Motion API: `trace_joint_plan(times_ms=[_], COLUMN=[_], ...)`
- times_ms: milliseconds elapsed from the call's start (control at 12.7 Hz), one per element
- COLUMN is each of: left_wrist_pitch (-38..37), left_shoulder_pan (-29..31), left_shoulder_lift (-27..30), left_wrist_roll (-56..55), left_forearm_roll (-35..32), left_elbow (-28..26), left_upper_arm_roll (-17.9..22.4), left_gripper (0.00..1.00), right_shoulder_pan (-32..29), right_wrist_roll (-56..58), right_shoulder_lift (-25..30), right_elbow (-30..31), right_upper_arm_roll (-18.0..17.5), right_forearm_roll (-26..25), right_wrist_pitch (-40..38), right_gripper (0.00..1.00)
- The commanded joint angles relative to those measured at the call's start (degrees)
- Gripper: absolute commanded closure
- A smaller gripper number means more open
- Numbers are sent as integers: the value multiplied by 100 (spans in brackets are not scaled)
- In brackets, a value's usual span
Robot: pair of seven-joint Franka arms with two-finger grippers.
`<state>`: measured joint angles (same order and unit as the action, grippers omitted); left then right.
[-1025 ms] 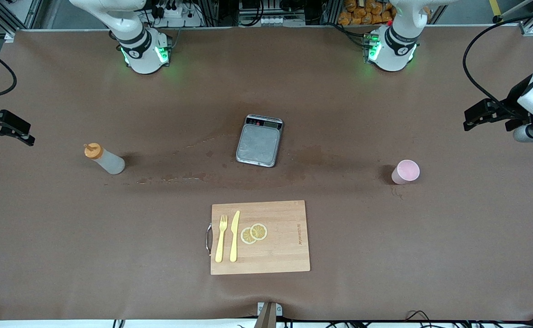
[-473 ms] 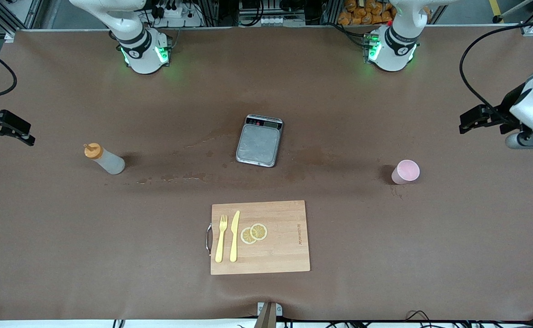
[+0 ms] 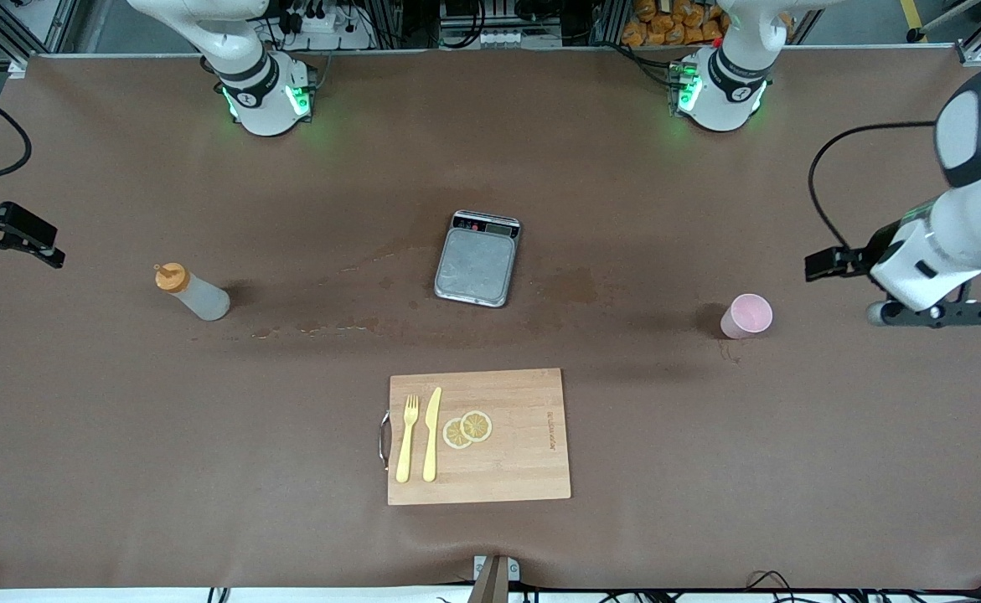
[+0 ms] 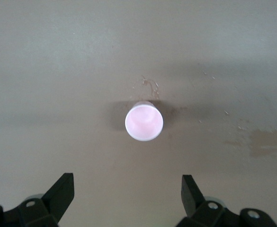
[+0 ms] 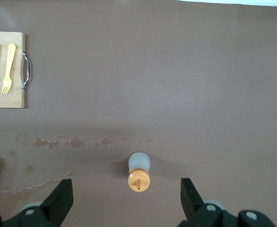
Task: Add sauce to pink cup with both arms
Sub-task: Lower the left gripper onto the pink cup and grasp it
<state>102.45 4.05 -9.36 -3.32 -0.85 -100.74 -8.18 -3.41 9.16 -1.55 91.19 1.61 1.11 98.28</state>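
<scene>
I need to set the pink cup [image 3: 746, 316] on the scale, so my left gripper needs to pick it up by its rim next.
The sauce bottle [image 3: 191, 292], whitish with an orange nozzle cap, stands upright on the brown table toward the right arm's end. In the right wrist view the sauce bottle [image 5: 138, 175] lies below my right gripper [image 5: 125, 187], which is open, empty and high above the table at that end. The pink cup [image 3: 746, 316] stands upright toward the left arm's end. My left gripper [image 3: 930, 315] hovers beside it, open and empty. In the left wrist view the cup [image 4: 144, 121] shows a little ahead of the left gripper [image 4: 127, 182].
A steel kitchen scale [image 3: 477, 266] sits mid-table. A wooden cutting board [image 3: 524, 456] nearer the front camera carries a yellow fork [image 3: 407, 437], a yellow knife [image 3: 431, 434] and lemon slices [image 3: 467, 429]. Wet stains [image 3: 322, 328] lie between bottle and scale.
The left arm has swung in from the table's end and come down toward the pink cup. The right arm, bottle and cup have not moved.
</scene>
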Motion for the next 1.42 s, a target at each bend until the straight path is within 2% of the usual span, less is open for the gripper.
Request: trace_joint_plan(times_ms=[0, 158, 394, 552, 867, 1104, 1341], left_wrist_pitch=[1229, 1968, 2742, 3393, 3650, 3677, 3677], left_shoulder_pan=[175, 175, 332, 324, 333, 342, 342], left_shoulder_lift=[163, -47, -416, -444, -733, -892, -892], left_wrist_roll=[42, 33, 33, 33, 24, 24, 24], left_forearm_roll=[-30, -30, -30, -30, -30, -30, -30], left_elbow=[-1068, -1509, -1895, -2317, -2416, -2433, -2539], left_upper_arm_roll=[-26, -18, -26, -26, -26, -26, -26], left_gripper=[0, 0, 0, 0, 0, 1, 21], right_shoulder_pan=[-99, -107, -107, -125, -169, -571, -880], right_wrist_roll=[51, 51, 7, 7, 16, 16, 16], right_shoulder_lift=[147, 147, 120, 112, 15, -440, -1011], right_elbow=[127, 127, 136, 145, 136, 92, 92], right_upper_arm_roll=[-74, -74, -74, -74, -65, -65, -65], right_forearm_roll=[21, 21, 21, 21, 21, -32, -31], right_wrist_pitch=[16, 16, -1, -1, -221, -178, -63], right_gripper=[0, 0, 0, 0, 0, 0, 0])
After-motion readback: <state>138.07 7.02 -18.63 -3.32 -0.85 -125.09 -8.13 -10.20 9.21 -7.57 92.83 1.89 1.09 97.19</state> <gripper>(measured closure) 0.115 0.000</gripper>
